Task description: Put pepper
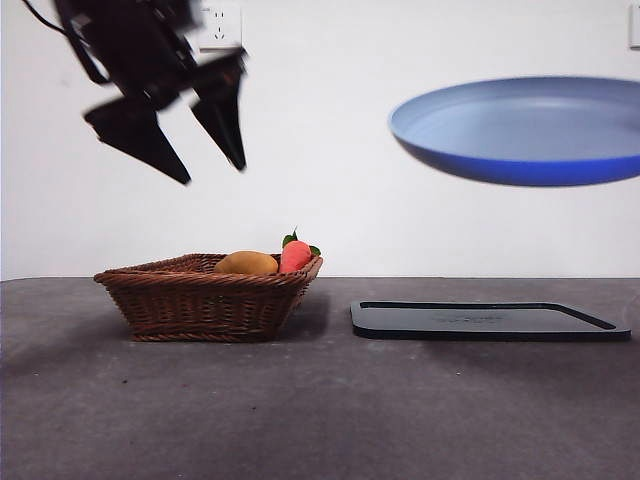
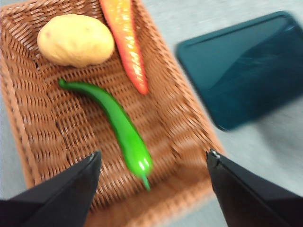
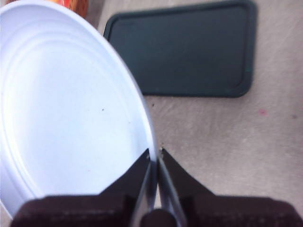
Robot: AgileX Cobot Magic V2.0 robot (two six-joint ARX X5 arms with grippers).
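Observation:
My left gripper grips the pepper by its thick stem end [image 2: 135, 152] next, where its bulk sits, since the pepper tapers to a thin curved tip [image 2: 68, 85].
The long glossy green pepper [image 2: 118, 125] lies in the wicker basket [image 2: 28, 127], beside a potato and a carrot. In the front view the pepper is hidden behind the basket wall [image 1: 210, 298]. My left gripper [image 2: 154, 163] is open and empty, high above the basket; it shows at the top left of the front view [image 1: 212, 160]. My right gripper [image 3: 155, 153] is shut on the rim of the blue plate [image 3: 61, 104], held in the air above the black tray [image 1: 490, 320]; the plate [image 1: 520, 130] is empty.
A yellow potato [image 2: 75, 39] and an orange-red carrot [image 2: 128, 40] lie in the basket. The dark tray [image 3: 189, 47] lies flat on the grey table to the right of the basket. A white wall stands behind.

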